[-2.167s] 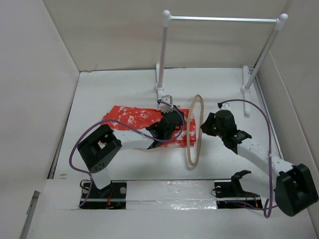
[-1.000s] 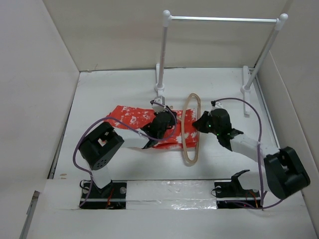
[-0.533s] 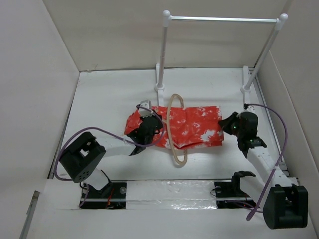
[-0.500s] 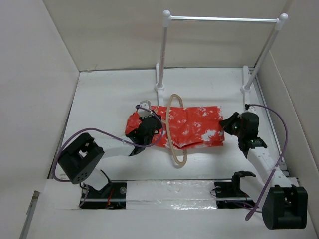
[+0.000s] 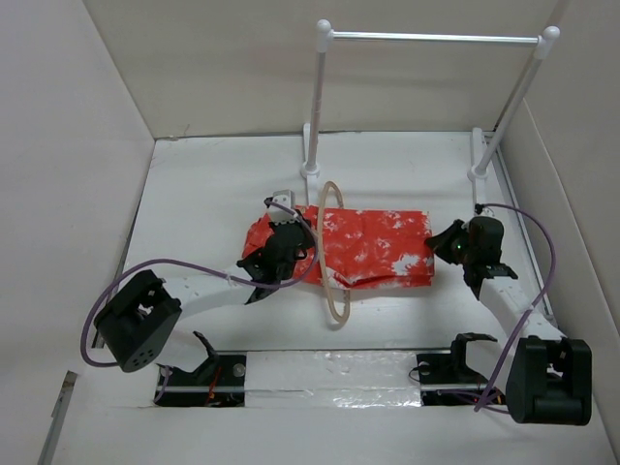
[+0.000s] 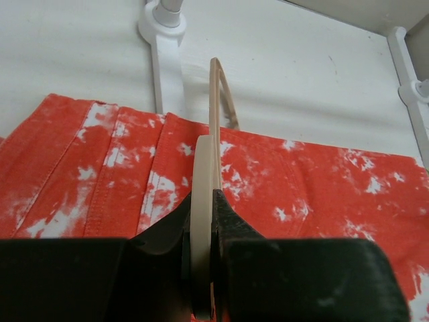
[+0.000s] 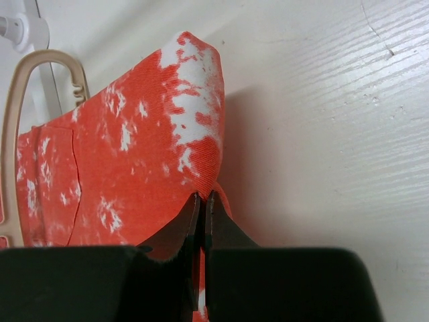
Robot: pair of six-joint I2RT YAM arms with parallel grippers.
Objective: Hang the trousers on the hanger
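Note:
The trousers (image 5: 373,247) lie folded along the table to my right gripper, so their held edge would end on the white table. It is now time for my right gripper to open.
The orange-red trousers (image 5: 373,247) with white blotches lie folded on the white table, threaded through the pale beige hanger (image 5: 332,281), which stands on edge across them. My left gripper (image 5: 291,254) is shut on the hanger's rim (image 6: 202,181), over the trousers' left part (image 6: 100,181). My right gripper (image 5: 448,247) is shut on the trousers' right edge (image 7: 194,144). The right wrist view shows the hanger (image 7: 13,114) looped round the cloth at far left.
A white rack with a metal rail (image 5: 436,39) stands at the back; its left post foot (image 5: 309,167) is just behind the hanger, its right foot (image 5: 479,170) behind my right gripper. White walls enclose the table on three sides.
The hanger has slid left along the trousers with my left gripper. My right gripper pulled the trousers' end to the right, spreading them through the hanger.

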